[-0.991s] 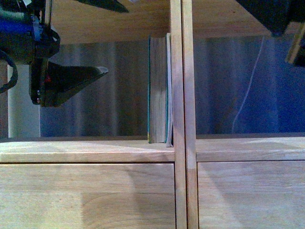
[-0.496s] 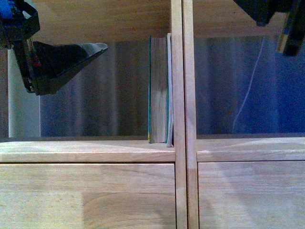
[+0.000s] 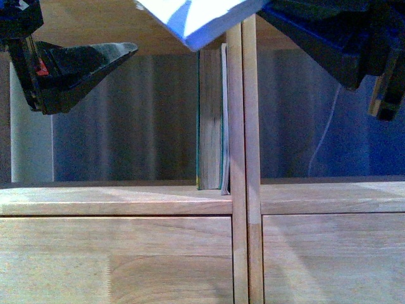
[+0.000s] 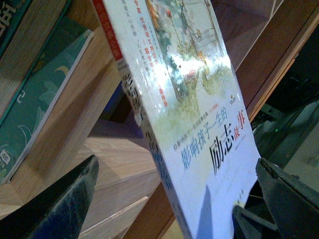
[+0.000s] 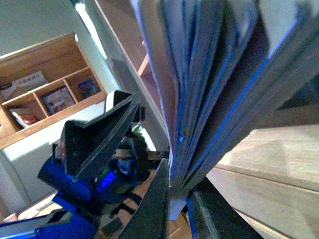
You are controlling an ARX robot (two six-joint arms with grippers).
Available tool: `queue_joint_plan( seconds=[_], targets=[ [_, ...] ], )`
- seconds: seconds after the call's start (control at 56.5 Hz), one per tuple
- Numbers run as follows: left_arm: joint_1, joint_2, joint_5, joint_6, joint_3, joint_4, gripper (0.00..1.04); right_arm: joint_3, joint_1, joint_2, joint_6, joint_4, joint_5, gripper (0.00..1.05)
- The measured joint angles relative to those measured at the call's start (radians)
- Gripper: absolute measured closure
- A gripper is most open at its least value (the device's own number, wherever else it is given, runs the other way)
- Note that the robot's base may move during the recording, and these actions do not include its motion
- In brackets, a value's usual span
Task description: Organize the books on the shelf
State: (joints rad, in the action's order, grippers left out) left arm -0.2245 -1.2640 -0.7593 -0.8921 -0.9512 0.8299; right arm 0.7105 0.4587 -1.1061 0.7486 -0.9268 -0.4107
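I need to grab the thin white paperback (image 4: pixel 199 114) with my left gripper next, across its narrow spine side (image 4: pixel 142 110), because the broad cover is too wide for the fingers.
The thin white paperback (image 3: pixel 196 19) hangs tilted at the top of the front view, above the teal book. My right gripper (image 3: pixel 348 44) is shut on it. In the right wrist view my right gripper (image 5: pixel 178 181) pinches the paperback's (image 5: pixel 209 74) edge and its pages fan out. My left gripper (image 3: pixel 76 69) is open at the upper left. In the left wrist view the paperback's (image 4: pixel 199 114) cover lies between the spread fingers (image 4: pixel 60 204), not gripped. The teal book (image 3: pixel 211 120) stands upright against the shelf's central upright (image 3: pixel 242 126).
Drawer fronts (image 3: pixel 114 259) fill the lower part of the front view below the compartment ledge (image 3: pixel 114 199). The left wrist view shows the teal book (image 4: pixel 35 99) close beside the paperback. A smaller wall shelf with books (image 5: pixel 50 94) shows far behind my left arm (image 5: pixel 99 149).
The paperback has come into the top of the front view as my right gripper moved left and down. My left gripper has risen and its finger now points level.
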Motion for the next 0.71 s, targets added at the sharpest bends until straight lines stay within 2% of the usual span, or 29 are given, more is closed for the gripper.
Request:
queue_joint_plan(
  seconds=[0.159,0.283,0.372,0.425,0.584,0.673,0.708],
  targets=[
    [-0.029,0.000,0.008,0.000,0.000,-0.005,0.09,-0.011,0.120,0.002,-0.045,0.036,0.013,0.98],
    [-0.040,0.008,-0.002,-0.025,0.002,0.061,0.33,-0.011,0.163,0.010,-0.066,0.052,0.041,0.98],
    [-0.042,0.013,-0.005,-0.063,0.008,0.116,0.45,-0.011,0.175,0.011,-0.073,0.065,0.043,0.98],
    [-0.035,0.017,-0.016,-0.103,0.016,0.175,0.58,-0.010,0.178,0.015,-0.077,0.068,0.044,0.98],
    [-0.016,0.020,-0.027,-0.179,0.023,0.238,0.76,-0.010,0.178,0.015,-0.067,0.071,0.042,0.97],
    [-0.007,0.023,-0.034,-0.192,0.023,0.239,0.86,-0.011,0.176,0.014,-0.058,0.077,0.033,0.85],
    [-0.004,0.023,-0.035,-0.192,0.024,0.239,0.87,-0.011,0.176,0.014,-0.057,0.081,0.032,0.82]
  ],
)
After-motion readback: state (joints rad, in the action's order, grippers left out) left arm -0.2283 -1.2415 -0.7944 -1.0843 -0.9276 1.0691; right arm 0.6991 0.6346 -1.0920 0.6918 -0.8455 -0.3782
